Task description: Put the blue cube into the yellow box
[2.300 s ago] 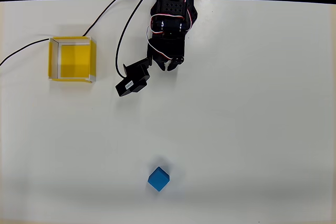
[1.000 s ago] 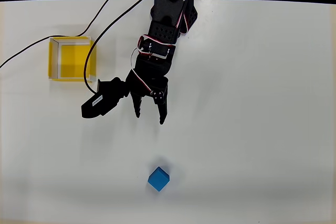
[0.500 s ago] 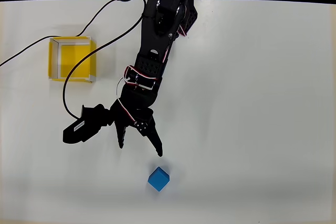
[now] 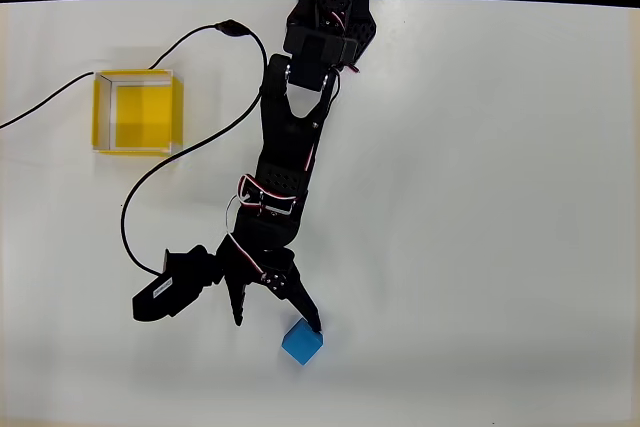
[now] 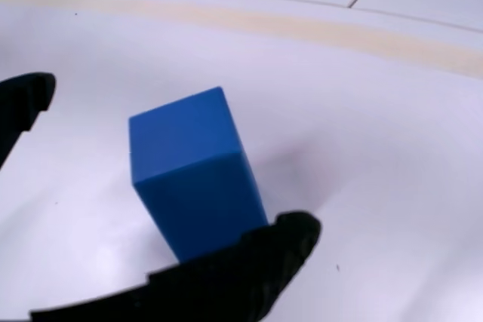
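Observation:
The blue cube needs to go into the yellow box [image 4: 137,112], so my gripper next needs to grab the opposite sides of the blue cube [image 4: 302,342].
The blue cube [image 4: 302,342] rests on the white table near the bottom middle of the overhead view. My black gripper [image 4: 279,324] is open just above and left of it, one fingertip [image 4: 314,326] touching or nearly touching the cube's top corner. In the wrist view the blue cube [image 5: 195,175] sits close up between my spread fingers, one fingertip [image 5: 290,235] in front of its lower edge and the other [image 5: 26,99] off to the left. The yellow box [image 4: 137,112] stands open-topped and empty at the upper left of the overhead view, far from the gripper.
A black cable [image 4: 180,162] loops across the table from a connector near the box down to the wrist camera [image 4: 172,287]. Another cable [image 4: 45,107] runs left of the box. The table's far edge meets a dark band at the top.
The arm has stretched down the table from near its base toward the cube. The gripper has opened, and its fingers now reach the cube. Cube and box have not moved.

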Controlling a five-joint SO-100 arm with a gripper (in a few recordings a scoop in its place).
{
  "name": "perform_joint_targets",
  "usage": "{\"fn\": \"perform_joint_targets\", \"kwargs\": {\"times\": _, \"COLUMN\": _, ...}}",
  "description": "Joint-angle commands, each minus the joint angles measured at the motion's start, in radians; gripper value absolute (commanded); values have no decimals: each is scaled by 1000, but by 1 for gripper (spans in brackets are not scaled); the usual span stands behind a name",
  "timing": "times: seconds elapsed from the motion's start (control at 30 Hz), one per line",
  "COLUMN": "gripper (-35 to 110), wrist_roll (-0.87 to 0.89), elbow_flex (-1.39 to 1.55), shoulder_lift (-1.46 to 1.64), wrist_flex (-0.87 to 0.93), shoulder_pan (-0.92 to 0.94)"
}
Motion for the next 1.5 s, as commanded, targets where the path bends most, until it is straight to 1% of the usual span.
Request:
{"fn": "perform_joint_targets", "kwargs": {"times": 0.0, "gripper": 61, "wrist_roll": -28, "elbow_flex": -135, "shoulder_lift": 17, "wrist_flex": -83, "shoulder_pan": -12}}
{"fn": "perform_joint_targets", "kwargs": {"times": 0.67, "gripper": 61, "wrist_roll": -12, "elbow_flex": -394, "shoulder_lift": -296, "wrist_flex": -172, "shoulder_pan": -72}}
{"fn": "perform_joint_targets", "kwargs": {"times": 0.9, "gripper": 58, "wrist_roll": -3, "elbow_flex": -469, "shoulder_lift": -373, "wrist_flex": -178, "shoulder_pan": -84}}
{"fn": "perform_joint_targets", "kwargs": {"times": 1.0, "gripper": 54, "wrist_roll": -15, "elbow_flex": -480, "shoulder_lift": -393, "wrist_flex": -178, "shoulder_pan": -92}}
{"fn": "perform_joint_targets", "kwargs": {"times": 1.3, "gripper": 31, "wrist_roll": -86, "elbow_flex": -491, "shoulder_lift": -408, "wrist_flex": -166, "shoulder_pan": -112}}
{"fn": "perform_joint_targets", "kwargs": {"times": 1.47, "gripper": 24, "wrist_roll": -138, "elbow_flex": -499, "shoulder_lift": -416, "wrist_flex": -146, "shoulder_pan": -115}}
